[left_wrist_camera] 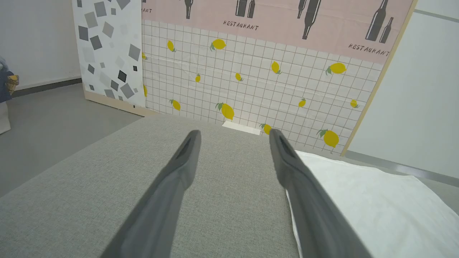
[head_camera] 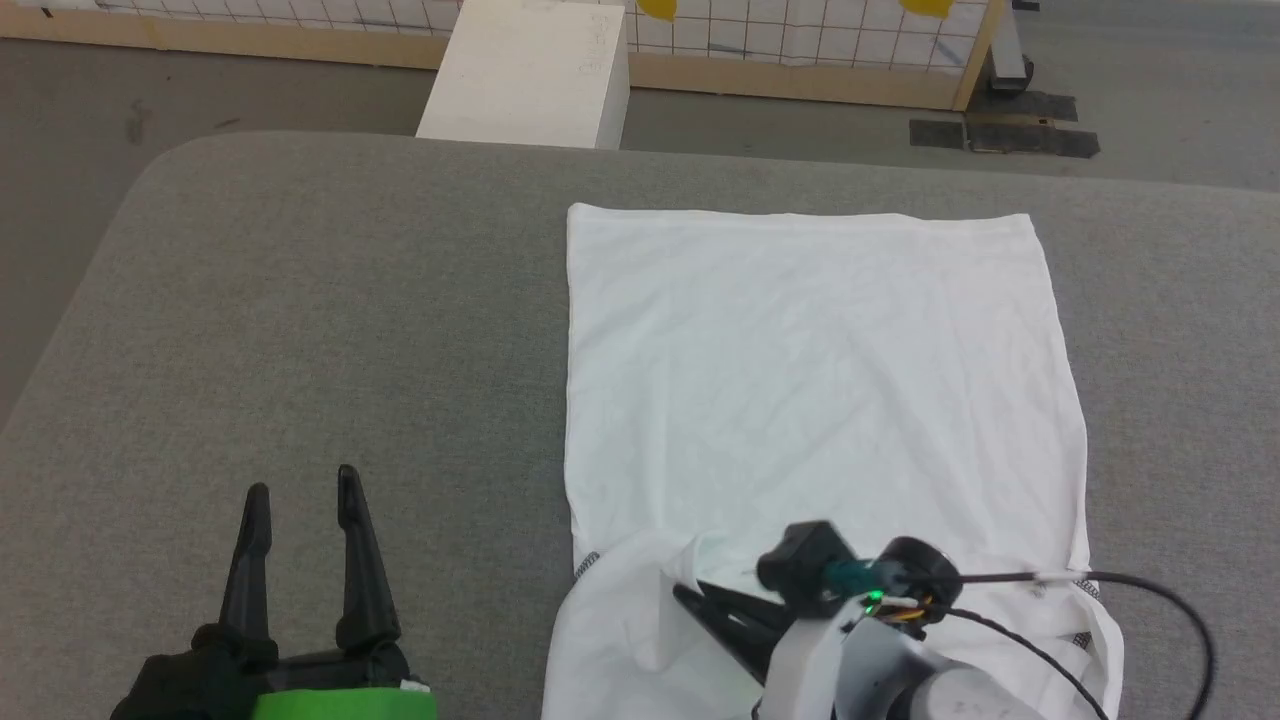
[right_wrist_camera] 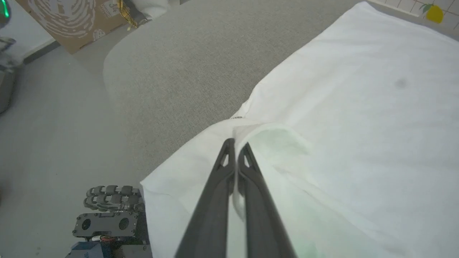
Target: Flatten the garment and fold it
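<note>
The garment's middle (head_camera: 816, 372) is flat and slack on the tabletop, so my left gripper should next pinch the garment by its far hem corner (head_camera: 579, 216).
The white garment (head_camera: 810, 370) lies spread flat on the right half of the grey table (head_camera: 300, 300), its near edge hanging over the table's front. My right gripper (head_camera: 685, 590) is over the garment, well in from that near edge, shut on a raised fold of the cloth. In the right wrist view its fingers (right_wrist_camera: 235, 145) are pressed together with a strip of the garment (right_wrist_camera: 358, 107) between them. A grey stitched trim (head_camera: 588, 563) shows partway along the left edge. My left gripper (head_camera: 302, 482) hovers open and empty over bare table left of the garment (left_wrist_camera: 358, 200), its fingers (left_wrist_camera: 193, 143) wide apart.
A white box (head_camera: 525, 75) stands on the floor beyond the table's far edge. Behind it runs a lemon-print partition (left_wrist_camera: 251, 79). The table's far left corner is rounded. The robot's wheeled base (right_wrist_camera: 107, 211) sits below the near edge, and cardboard (right_wrist_camera: 71, 18) leans off to the side.
</note>
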Tool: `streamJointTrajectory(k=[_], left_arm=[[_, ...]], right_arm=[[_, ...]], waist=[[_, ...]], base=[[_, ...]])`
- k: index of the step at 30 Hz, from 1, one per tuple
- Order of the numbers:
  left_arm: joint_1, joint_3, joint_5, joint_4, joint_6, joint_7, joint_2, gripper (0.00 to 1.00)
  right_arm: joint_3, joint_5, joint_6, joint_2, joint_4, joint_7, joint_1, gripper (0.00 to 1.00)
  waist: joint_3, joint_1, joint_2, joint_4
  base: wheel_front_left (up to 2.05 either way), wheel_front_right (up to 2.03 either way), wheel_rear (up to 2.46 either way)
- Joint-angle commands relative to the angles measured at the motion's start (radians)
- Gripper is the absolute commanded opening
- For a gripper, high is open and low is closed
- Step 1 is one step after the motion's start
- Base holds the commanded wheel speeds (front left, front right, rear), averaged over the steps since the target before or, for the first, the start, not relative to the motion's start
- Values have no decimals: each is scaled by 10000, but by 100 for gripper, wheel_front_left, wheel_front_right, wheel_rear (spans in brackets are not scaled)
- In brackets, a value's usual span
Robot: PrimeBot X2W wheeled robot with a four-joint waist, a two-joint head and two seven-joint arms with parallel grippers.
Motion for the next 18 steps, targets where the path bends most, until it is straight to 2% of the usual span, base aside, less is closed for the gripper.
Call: streamJointTrajectory(k=[1, 5, 10, 14, 18], left_arm=[[106, -28, 0, 27, 54, -62, -1, 100], [62, -99, 12, 67, 54, -34, 10, 100], [92, -72, 12, 35, 91, 24, 75, 100], [87, -111, 40, -78, 115, 67, 103, 100], [116, -133, 72, -206, 133, 89, 146, 100]], right_arm=[[188, -291, -15, 32, 378, -236, -293, 100], [425, -596, -15, 385, 1613, -1063, -704, 100], [-94, -217, -15, 417, 1538, -1553, -916, 100], [-1588, 18, -15, 25, 620, -1648, -665, 100], [-3995, -455, -15, -260, -527, -1637, 94, 100]], waist=[[15, 1, 0, 20], [2, 1, 0, 69], [-51, 1, 0, -7], [-65, 1, 0, -161], [-47, 1, 0, -380]], base=[[0, 0, 0], [0, 0, 0], [0, 0, 0], [0, 0, 0], [0, 0, 0]])
